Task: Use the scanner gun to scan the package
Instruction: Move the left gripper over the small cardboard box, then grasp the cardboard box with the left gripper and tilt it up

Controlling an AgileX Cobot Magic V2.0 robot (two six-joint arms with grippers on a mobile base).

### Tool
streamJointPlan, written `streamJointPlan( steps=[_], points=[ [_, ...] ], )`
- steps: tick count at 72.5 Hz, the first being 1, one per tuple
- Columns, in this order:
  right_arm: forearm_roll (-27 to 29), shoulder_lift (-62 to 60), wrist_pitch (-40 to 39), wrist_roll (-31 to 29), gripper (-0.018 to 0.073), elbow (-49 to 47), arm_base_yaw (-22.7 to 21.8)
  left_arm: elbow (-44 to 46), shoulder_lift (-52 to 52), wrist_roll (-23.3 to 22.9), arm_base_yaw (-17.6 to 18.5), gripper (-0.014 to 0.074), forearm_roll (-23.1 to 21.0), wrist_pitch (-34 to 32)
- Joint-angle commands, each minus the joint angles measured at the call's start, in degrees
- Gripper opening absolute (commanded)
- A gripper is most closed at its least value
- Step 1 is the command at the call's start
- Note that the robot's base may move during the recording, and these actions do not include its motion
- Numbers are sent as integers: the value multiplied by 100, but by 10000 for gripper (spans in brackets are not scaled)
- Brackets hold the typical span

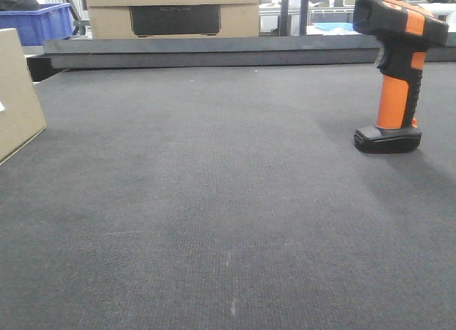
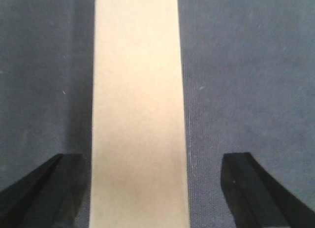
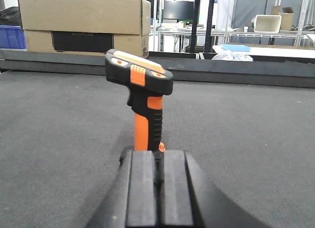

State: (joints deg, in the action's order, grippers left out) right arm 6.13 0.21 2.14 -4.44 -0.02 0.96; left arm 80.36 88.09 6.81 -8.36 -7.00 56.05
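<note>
The package needs to be shown to the scanner gun, so my left gripper should next grab the package across its narrow side (image 2: 140, 139).
The scanner gun (image 1: 396, 73) stands upright on its black foot at the right of the dark mat, its head pointing left. In the right wrist view the scanner gun (image 3: 142, 97) rises just beyond my right gripper (image 3: 157, 158), which is shut with nothing in it; its fingers hide the foot. The package (image 1: 16, 95), plain brown cardboard, leans at the far left edge. From the left wrist view I look down on a narrow face of the package (image 2: 138, 114), which runs between the fingers of my open left gripper (image 2: 147, 188); both fingers stand clear of its sides.
A larger tan box with a dark panel (image 1: 171, 13) sits behind a raised black ledge (image 1: 214, 52) at the back. A blue crate (image 1: 43, 22) is at the back left. White tables (image 3: 266, 48) stand beyond the mat.
</note>
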Motion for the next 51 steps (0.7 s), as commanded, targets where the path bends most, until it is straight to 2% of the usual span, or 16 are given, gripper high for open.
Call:
streamJointPlan(
  steps=[1, 9, 38, 44, 51],
  points=[
    [2, -21, -116, -1, -161, 2, 16, -4, 129, -43, 20, 466, 63, -63],
    [2, -21, -116, -1, -161, 2, 16, -4, 326, -43, 20, 466, 250, -10],
    [2, -21, -116, -1, -161, 2, 16, -16, 630, -105, 20, 447, 193, 307],
    [2, -21, -116, -1, -161, 2, 16, -16, 630, -105, 20, 335, 193, 307],
    [2, -21, -116, -1, -161, 2, 16, -16, 630, -105, 20, 117, 172, 307]
  ],
)
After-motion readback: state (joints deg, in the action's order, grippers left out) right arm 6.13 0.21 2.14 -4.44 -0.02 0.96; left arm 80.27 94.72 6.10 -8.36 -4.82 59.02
